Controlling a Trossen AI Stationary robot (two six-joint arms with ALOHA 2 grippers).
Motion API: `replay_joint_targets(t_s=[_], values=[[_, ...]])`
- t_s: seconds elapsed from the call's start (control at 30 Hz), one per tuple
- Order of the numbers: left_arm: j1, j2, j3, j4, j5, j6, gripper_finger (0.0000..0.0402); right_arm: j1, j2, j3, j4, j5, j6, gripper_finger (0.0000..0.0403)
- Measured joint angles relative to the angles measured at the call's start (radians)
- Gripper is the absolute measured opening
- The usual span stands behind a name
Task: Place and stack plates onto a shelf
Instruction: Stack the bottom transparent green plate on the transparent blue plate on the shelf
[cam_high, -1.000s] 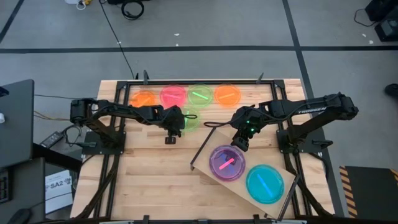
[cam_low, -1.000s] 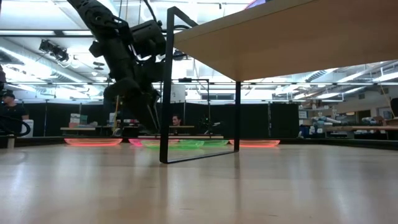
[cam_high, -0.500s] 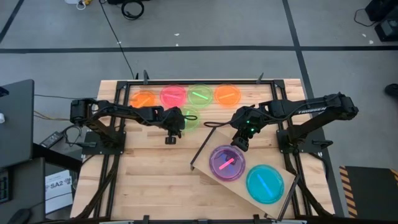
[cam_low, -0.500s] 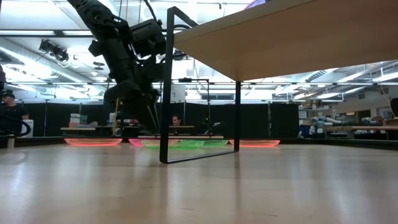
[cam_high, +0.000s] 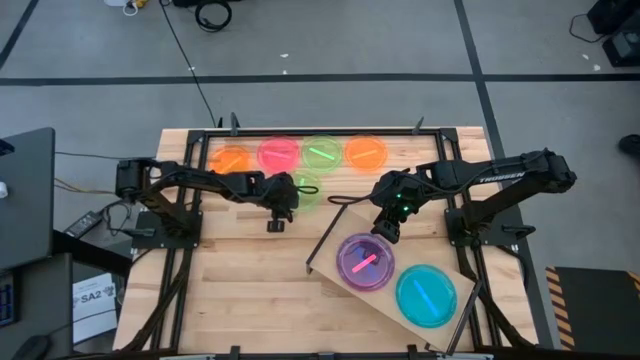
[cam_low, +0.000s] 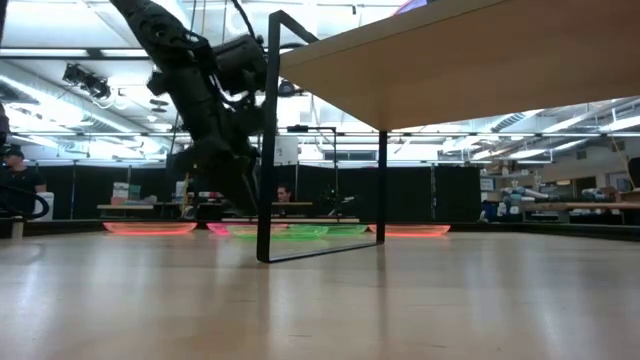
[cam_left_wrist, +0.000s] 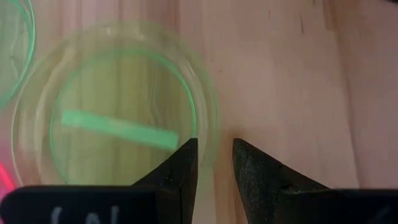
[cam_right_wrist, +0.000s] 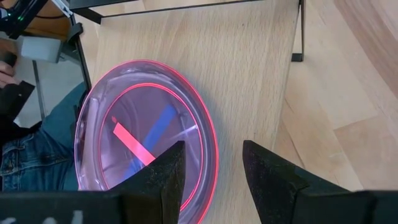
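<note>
I should next stack the nearer green plate onto the shelf, so I need to grab the plate by its rim (cam_high: 297, 202) (cam_left_wrist: 210, 146) with my left gripper.
Four plates lie flat in a row along the table's far edge: orange (cam_high: 232, 158), pink (cam_high: 278, 153), green (cam_high: 322, 152), orange (cam_high: 366, 152). A fifth, green plate (cam_high: 305, 189) lies nearer, flat on the table. My left gripper (cam_high: 287, 203) is open over its near-left rim, fingers pointing down. The shelf (cam_high: 335, 272) stands askew at the near right and carries a pink plate on a blue one (cam_high: 364, 262) and a blue plate (cam_high: 427, 296). My right gripper (cam_high: 385, 232) hovers open over the stack's far rim (cam_right_wrist: 214, 146). My left gripper (cam_left_wrist: 215, 152) comes from above at the green plate's rim (cam_left_wrist: 214, 138), with one finger (cam_left_wrist: 186, 162) over the plate's inside and the other outside. Whether the fingers touch the rim, I cannot tell. The plate lies flat on the table.
The shelf's black legs (cam_low: 268, 140) stand between the two arms, and its board (cam_low: 450, 60) hides the right arm in the low view. Bare planks (cam_high: 250, 290) stretch across the near left of the table. Black frame bars edge both sides.
My left gripper has sunk a little toward the table at the green plate's rim. The right arm and all plates have stayed put.
</note>
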Motion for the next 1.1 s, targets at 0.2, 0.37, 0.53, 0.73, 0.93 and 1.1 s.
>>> replay_joint_targets(t_s=[0.2,0.37,0.53,0.73,0.93,1.1], values=[[-0.002,0.061,0.0,0.051,-0.027,0.014,0.0107,0.0,0.0,0.0,0.007,0.0,0.0,0.0166],[0.001,0.105,-0.001,0.085,-0.05,0.017,0.0107,0.0,0.0,0.0,0.01,0.0,0.0,0.0166],[0.001,0.122,0.0,0.108,-0.083,0.017,0.0107,0.0,0.001,0.0,0.014,0.0,0.0,0.0166],[0.001,0.123,0.0,0.114,-0.087,0.018,0.0104,0.0,0.0,0.0,0.023,0.0,0.0,0.0166],[0.001,0.123,0.0,0.114,-0.086,0.018,0.0084,0.0,0.0,0.0,0.025,0.0,0.0,0.0166],[0.0,0.124,-0.001,0.116,-0.086,0.018,0.0054,0.0,0.0,0.0,0.025,0.0,0.0,0.0166]])
